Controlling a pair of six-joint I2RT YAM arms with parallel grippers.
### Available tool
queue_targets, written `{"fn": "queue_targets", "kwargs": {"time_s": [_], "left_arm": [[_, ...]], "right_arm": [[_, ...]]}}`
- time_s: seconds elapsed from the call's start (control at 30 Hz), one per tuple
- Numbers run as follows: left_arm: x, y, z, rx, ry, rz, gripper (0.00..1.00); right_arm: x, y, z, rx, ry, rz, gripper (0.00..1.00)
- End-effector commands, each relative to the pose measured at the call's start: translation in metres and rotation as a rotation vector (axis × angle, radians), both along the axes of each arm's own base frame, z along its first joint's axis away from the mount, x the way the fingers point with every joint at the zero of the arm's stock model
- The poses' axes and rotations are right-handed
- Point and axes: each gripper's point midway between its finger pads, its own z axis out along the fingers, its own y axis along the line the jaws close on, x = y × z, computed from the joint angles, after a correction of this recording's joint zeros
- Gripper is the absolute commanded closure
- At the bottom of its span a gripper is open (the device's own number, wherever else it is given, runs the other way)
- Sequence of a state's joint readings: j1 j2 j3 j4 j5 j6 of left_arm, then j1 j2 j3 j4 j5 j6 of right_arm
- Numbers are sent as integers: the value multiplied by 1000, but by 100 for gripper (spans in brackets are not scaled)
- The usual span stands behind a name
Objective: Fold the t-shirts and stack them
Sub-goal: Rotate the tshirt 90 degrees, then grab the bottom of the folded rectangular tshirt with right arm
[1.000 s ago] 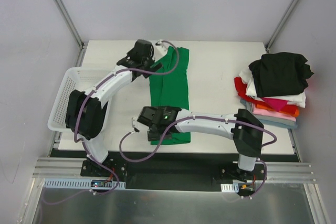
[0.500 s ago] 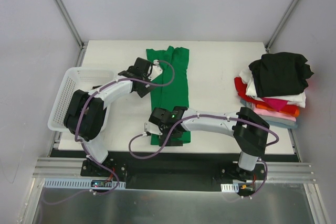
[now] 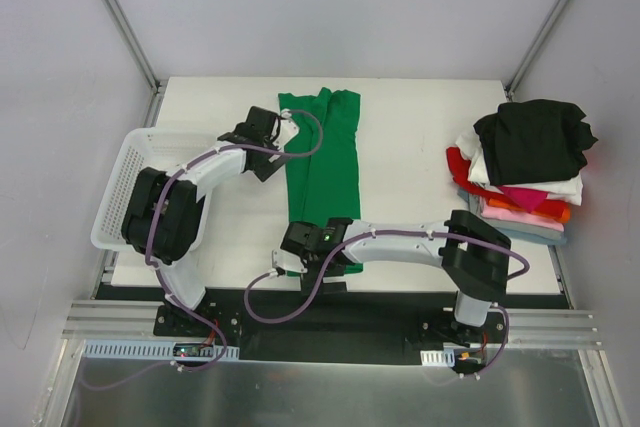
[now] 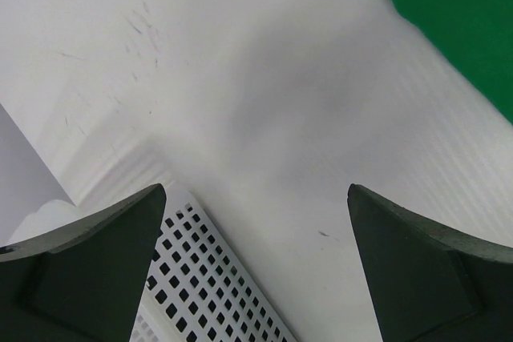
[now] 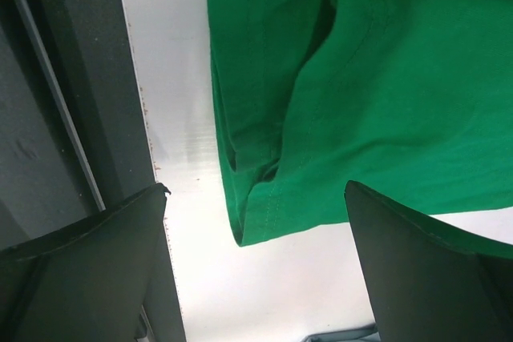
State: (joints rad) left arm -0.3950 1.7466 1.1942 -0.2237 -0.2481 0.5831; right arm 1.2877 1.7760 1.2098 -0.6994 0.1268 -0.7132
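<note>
My right gripper should next grab the green t-shirt's near end and fold that end over the t-shirt's far part.
A bright green t-shirt (image 3: 322, 162) lies on the white table as a long strip folded lengthwise. My left gripper (image 3: 262, 137) is open and empty just left of the shirt's far part; in the left wrist view (image 4: 256, 198) it hangs over bare table, with the shirt's edge (image 4: 457, 22) at the upper right. My right gripper (image 3: 305, 255) is open over the shirt's near right corner, not holding it. A stack of folded t-shirts (image 3: 525, 162), black on top with white, red, pink and orange below, sits at the right.
A white mesh basket (image 3: 118, 192) stands at the table's left edge; its corner (image 4: 200, 270) shows under my left gripper. The table's dark front edge (image 5: 72, 102) runs right beside my right gripper.
My left gripper drew back to the left. My right gripper shifted toward the shirt's near corner.
</note>
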Motion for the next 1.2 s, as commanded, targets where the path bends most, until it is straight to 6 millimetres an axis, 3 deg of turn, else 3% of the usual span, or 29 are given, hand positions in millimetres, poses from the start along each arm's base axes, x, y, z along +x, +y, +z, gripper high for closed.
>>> {"fn": "queue_targets", "kwargs": {"time_s": [0.0,0.8,1.03,1.17], "left_arm": [[3,8,-5,-3,-4,41,3],[-5,5,-19,-31,32,26,3],[-11,4,-25,-35,51,21,3],[-12,4,-22,-38,44,21,3]], "right_arm": [[1,6,-1,33,0,-13,2],[23,8,-33,8,77,4,2],[18,7,-47,22,194,30,11],[24,10,-53,14,193,35,25]]}}
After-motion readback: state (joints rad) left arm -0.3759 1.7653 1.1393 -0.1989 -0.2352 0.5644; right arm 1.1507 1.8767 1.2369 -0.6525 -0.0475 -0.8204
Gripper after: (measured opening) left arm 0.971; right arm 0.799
